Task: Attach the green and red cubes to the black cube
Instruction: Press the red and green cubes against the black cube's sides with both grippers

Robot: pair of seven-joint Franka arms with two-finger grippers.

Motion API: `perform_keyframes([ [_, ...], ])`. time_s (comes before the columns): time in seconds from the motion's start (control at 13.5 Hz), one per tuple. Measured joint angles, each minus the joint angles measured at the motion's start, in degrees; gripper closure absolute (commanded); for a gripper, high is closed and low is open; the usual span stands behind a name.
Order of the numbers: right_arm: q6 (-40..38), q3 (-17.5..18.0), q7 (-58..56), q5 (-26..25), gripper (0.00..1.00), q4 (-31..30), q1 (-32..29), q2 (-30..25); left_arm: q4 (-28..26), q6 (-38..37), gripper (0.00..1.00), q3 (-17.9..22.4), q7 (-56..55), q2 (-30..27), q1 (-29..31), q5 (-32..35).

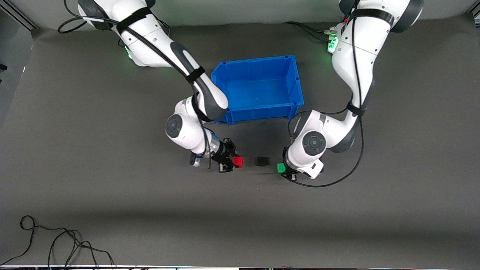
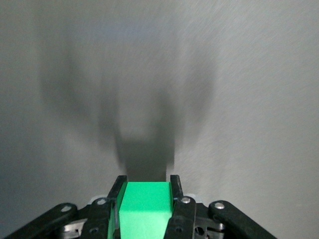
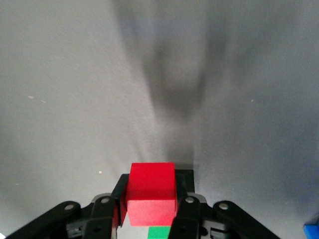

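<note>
I need to keep the green cube in my left gripper and move it about 5 cm toward the black cube and about 1 cm down, until it is against the black cube's facing side, before I let go. It's too early to let go now because grey mat still shows between the two cubes.
The black cube (image 1: pixel 261 161) lies on the grey mat, nearer to the front camera than the blue bin. My right gripper (image 1: pixel 234 162) is shut on the red cube (image 1: pixel 237 161), just off the black cube toward the right arm's end. In the right wrist view the red cube (image 3: pixel 151 193) sits between the fingers, and a bit of the green cube (image 3: pixel 159 232) shows past it. My left gripper (image 1: pixel 284 169) is shut on the green cube (image 1: pixel 281 168), beside the black cube toward the left arm's end. In the left wrist view the green cube (image 2: pixel 144 209) fills the jaws.
An empty blue bin (image 1: pixel 296 84) stands on the mat farther from the front camera than the cubes. Loose black cables (image 1: pixel 56 243) lie at the mat's near edge toward the right arm's end. Open mat lies all around the cubes.
</note>
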Motion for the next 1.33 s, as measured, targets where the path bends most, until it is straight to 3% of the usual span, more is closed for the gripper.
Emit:
perform_keyframes([
  [0.81, 4.66, 0.01, 3.4, 0.0, 0.68, 4.49, 3.81, 6.52, 0.08, 0.19, 1.0, -0.01, -1.5, 0.79, -3.31, -0.09],
  [0.89, 4.69, 0.0, 3.4, 0.0, 0.65, 4.55, 3.82, 6.6, 0.1, 0.19, 1.0, -0.01, -1.5, 0.79, -3.31, -0.09],
  [0.96, 4.69, 0.0, 3.4, 0.0, 0.56, 4.58, 3.82, 6.69, 0.12, 0.19, 1.0, -0.01, -1.5, 0.79, -3.31, -0.09],
  [1.26, 4.79, 0.0, 3.4, -0.04, 0.54, 5.57, 3.86, 7.71, 0.13, 0.16, 1.0, -0.01, -1.5, 0.79, -3.38, -0.09],
  [1.33, 4.83, 0.0, 3.4, -0.05, 0.37, 5.73, 3.86, 7.81, 0.14, 0.16, 1.0, -0.01, -1.5, 0.79, -3.42, -0.09],
])
